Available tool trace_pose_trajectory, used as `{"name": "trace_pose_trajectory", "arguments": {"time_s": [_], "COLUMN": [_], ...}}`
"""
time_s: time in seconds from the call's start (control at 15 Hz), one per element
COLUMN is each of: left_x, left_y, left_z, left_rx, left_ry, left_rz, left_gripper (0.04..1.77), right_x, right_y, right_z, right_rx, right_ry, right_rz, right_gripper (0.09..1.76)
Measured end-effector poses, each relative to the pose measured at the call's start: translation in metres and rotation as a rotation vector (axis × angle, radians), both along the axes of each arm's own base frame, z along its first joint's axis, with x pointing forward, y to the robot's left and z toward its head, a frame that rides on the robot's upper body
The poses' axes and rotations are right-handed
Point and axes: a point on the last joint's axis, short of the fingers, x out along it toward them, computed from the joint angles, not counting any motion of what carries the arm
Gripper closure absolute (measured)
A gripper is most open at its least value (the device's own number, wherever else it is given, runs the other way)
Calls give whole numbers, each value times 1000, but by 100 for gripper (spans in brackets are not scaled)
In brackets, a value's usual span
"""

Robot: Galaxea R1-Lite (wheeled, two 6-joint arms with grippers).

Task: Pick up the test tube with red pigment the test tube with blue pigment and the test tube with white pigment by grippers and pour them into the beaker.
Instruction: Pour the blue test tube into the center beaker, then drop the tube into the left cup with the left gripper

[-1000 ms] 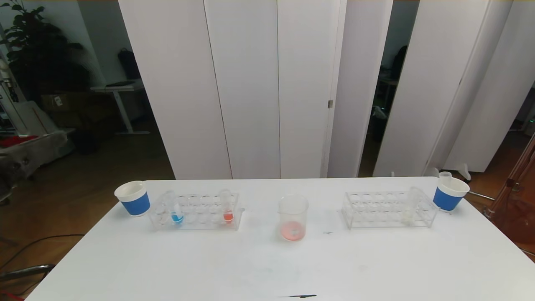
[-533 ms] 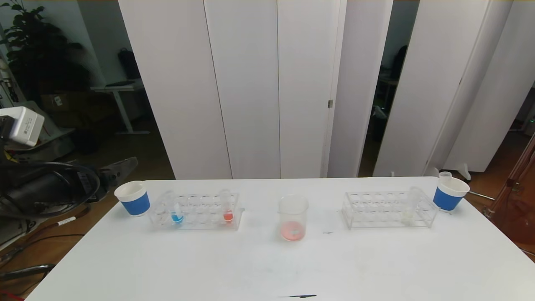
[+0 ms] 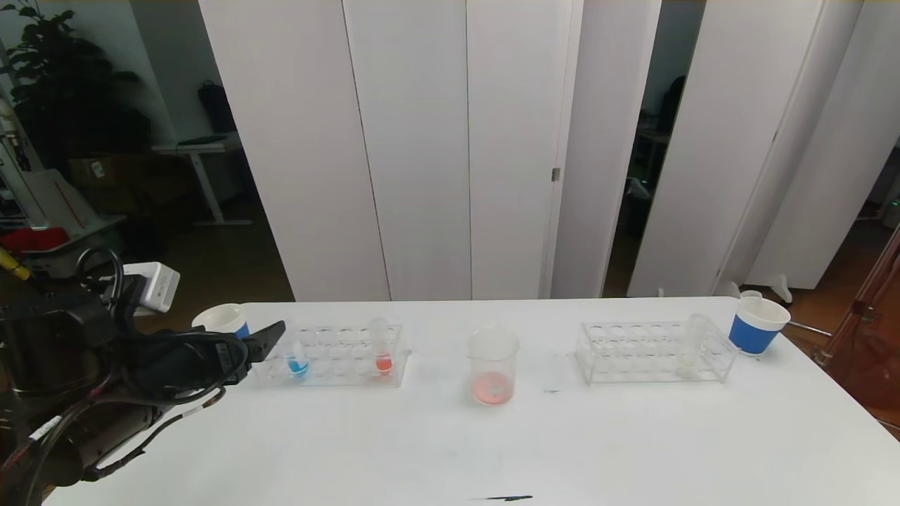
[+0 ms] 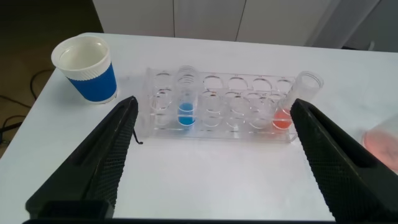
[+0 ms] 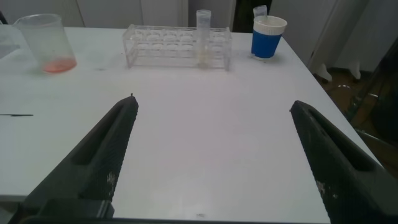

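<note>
My left gripper grabs the blue test tube by its upper end [image 3: 289, 332] next, since the rack's holes and plates close around the tube's bottom.
The test tube with blue pigment [image 3: 297, 358] [image 4: 186, 106] and the test tube with red pigment [image 3: 382, 351] [image 4: 289, 109] stand in the left clear rack [image 3: 337, 376]. The test tube with white pigment [image 3: 690, 346] [image 5: 203, 37] stands in the right rack [image 3: 633, 355]. Between the racks is the beaker [image 3: 493, 365] [image 5: 43, 43], with a little reddish liquid at its bottom. My left gripper [image 3: 271, 337] [image 4: 212, 102] is open and empty, level with the left rack's near-left end and facing it. My right gripper [image 5: 212, 102] is open over bare table, out of the head view.
A blue-banded paper cup [image 3: 223, 320] [image 4: 87, 68] stands left of the left rack, partly behind my left arm. A second cup [image 3: 756, 325] [image 5: 267, 36], with a clear tube in it, sits at the far right corner. A dark mark [image 3: 506, 498] lies on the table, well in from its front edge.
My left arm has come into view from the left and swung down and right, its fingertips now beside the left rack. Tubes, beaker and cups have not moved.
</note>
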Motion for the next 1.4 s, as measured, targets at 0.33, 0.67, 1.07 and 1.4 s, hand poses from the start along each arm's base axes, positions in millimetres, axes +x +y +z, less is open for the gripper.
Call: {"name": "trace_pose_trajectory", "arguments": {"time_s": [0.33,0.67,1.07,1.4], "left_x": [18,40,72,93], "left_y": [-1,-2,-1,3], "left_z": [-32,-54,-74,-85], "left_rx": [-26,-45,-22,-17], "left_ry": [25,37,44,-22], "left_rz": [11,22,95,118], "left_gripper": [6,6,6,6], "right_x": [0,0,0,0], "right_y": [0,0,0,0], "right_z": [0,0,0,0], "right_rx": [0,0,0,0], "right_ry": [0,0,0,0], "right_rz": [0,0,0,0], "right_gripper": [10,10,10,10]}}
